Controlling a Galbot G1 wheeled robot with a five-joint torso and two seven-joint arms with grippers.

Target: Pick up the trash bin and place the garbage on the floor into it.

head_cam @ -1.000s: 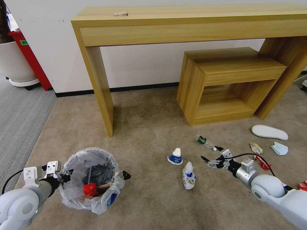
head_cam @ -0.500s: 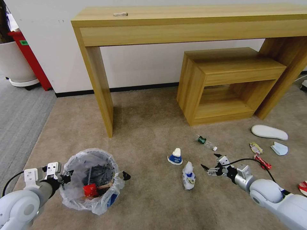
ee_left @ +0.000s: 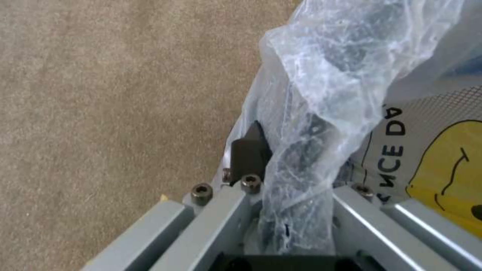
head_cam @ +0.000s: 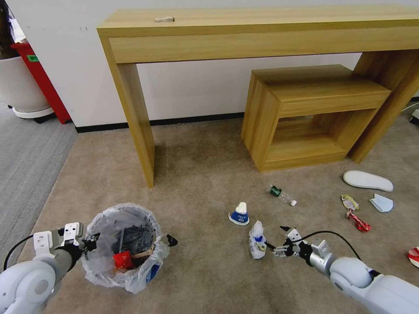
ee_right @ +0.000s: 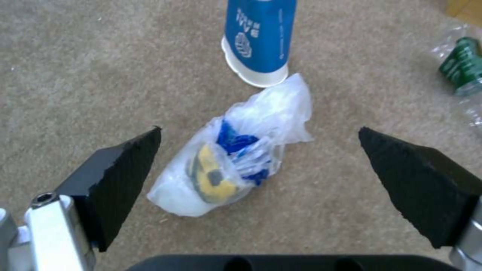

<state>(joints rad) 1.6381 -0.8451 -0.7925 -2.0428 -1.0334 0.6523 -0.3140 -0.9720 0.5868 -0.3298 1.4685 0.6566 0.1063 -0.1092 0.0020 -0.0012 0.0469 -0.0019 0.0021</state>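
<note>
I need to grab the plastic bag by its bunched middle [head_cam: 257, 239] with my right gripper next. Crumpled blue and white folds stand up there between the bag's slack ends.
The trash bin [head_cam: 124, 261], lined with a crinkled clear bag, sits at the lower left with red and dark litter inside. My left gripper [head_cam: 90, 244] is shut on its near-left rim; the left wrist view shows a dark finger [ee_left: 248, 152] pressed against the liner [ee_left: 321, 94]. My right gripper [head_cam: 276, 237] is open just right of a small plastic bag of garbage [head_cam: 257, 240], and that bag [ee_right: 236, 169] lies between its spread fingertips [ee_right: 125, 177] in the right wrist view. A blue-white paper cup [head_cam: 239, 214] [ee_right: 258, 37] stands upside down on the floor [head_cam: 196, 183] just beyond.
A small bottle [head_cam: 279, 194], candy wrapper [head_cam: 349, 201], red wrapper [head_cam: 358, 221], light-blue mask [head_cam: 381, 203], white slipper [head_cam: 368, 180] and red-white bowl [head_cam: 413, 255] lie to the right. A wooden desk [head_cam: 131, 113] and low wooden stool [head_cam: 305, 113] stand behind.
My right gripper has moved left and nearer, from beside the bottle to the plastic bag, staying open. The left gripper and the bin have barely moved.
</note>
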